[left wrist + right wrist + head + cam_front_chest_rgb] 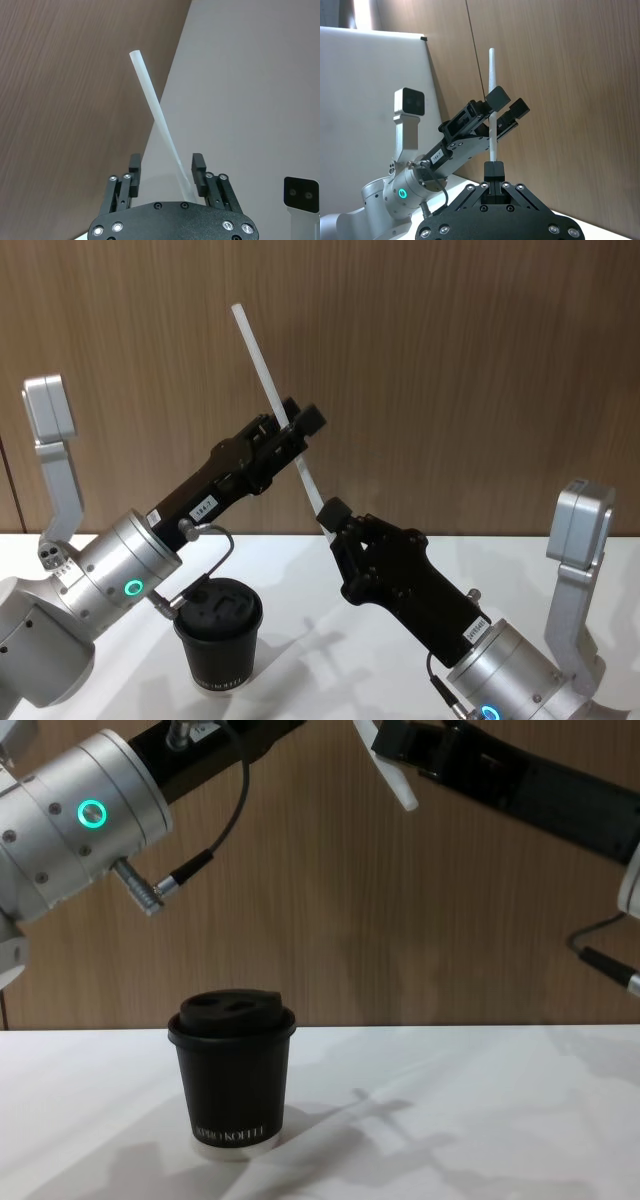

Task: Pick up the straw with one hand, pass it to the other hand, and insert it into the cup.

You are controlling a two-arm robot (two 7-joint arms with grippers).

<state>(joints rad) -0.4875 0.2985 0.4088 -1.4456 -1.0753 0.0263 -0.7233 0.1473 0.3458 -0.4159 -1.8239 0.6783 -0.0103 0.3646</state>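
My left gripper will next grab the straw by its middle (284,424), so that the straw's lower end can go into the cup (218,632).
The white straw (272,390) stands tilted in the air above the table, its top leaning left. My right gripper (328,515) is shut on its lower end, which pokes out below the fingers (400,782). My left gripper (300,416), the one with the white sticker, is open around the straw's middle; in the left wrist view the straw (157,115) runs between the spread fingers (198,172), nearer one of them. The right wrist view shows the straw (491,75) rising from my right gripper (494,169) through my left gripper (508,102). The lidded black cup (218,632) stands upright on the table below my left arm.
The white table (480,1120) runs out to the right of the cup (235,1070). A brown wood-grain wall (450,360) stands close behind. My left arm's silver wrist with its cable (150,885) hangs above the cup.
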